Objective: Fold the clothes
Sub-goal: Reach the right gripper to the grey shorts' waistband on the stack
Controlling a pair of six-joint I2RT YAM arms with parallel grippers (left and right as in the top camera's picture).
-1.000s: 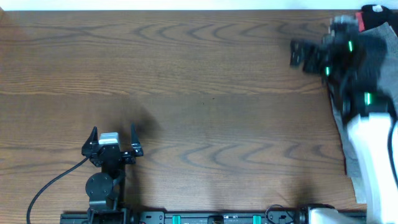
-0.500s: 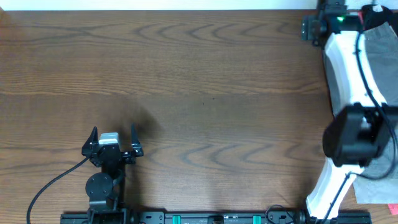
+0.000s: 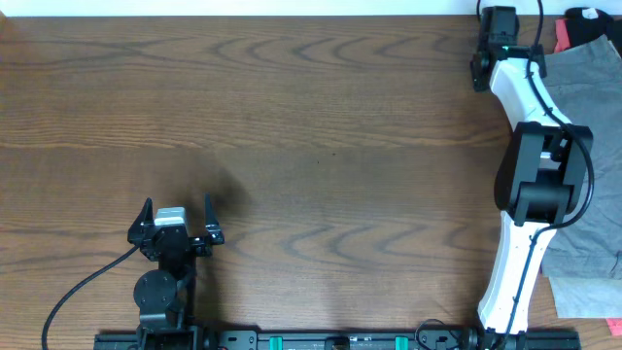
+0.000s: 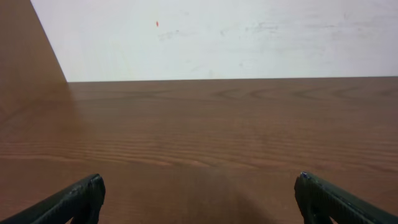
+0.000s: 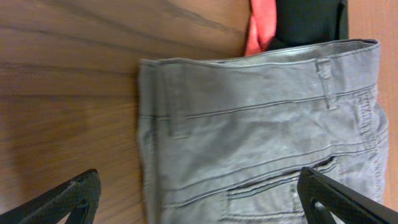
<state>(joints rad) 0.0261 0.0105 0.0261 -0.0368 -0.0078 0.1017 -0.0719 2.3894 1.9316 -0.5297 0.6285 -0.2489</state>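
Observation:
The grey shorts (image 3: 583, 92) need to be dragged away for folding, so my right gripper will grab them next, just below their waistband corner beside the empty wood.
The medium grey shorts (image 3: 583, 92) lie spread at the table's far right. In the right wrist view their waistband (image 5: 163, 106), belt loops and a back pocket (image 5: 267, 193) show from above. My right gripper (image 3: 483, 44) is at the back right of the table, by the shorts' left edge. In its own view it (image 5: 199, 185) hangs open and empty above the shorts, not touching them. A paler khaki-grey pair (image 3: 583, 297) lies at the front right. My left gripper (image 3: 175, 219) is open and empty at the front left, well above bare wood (image 4: 199, 185).
A red item (image 5: 260, 28) and a black garment (image 5: 308, 22) lie just beyond the waistband, at the table's back right corner (image 3: 583, 19). A white wall (image 4: 217, 37) rises behind the far table edge. The right arm's white link (image 3: 520, 262) stands along the shorts' left side.
The right arm has swung off the clothes pile and stretched toward the back edge, uncovering the grey shorts. The left arm has not moved.

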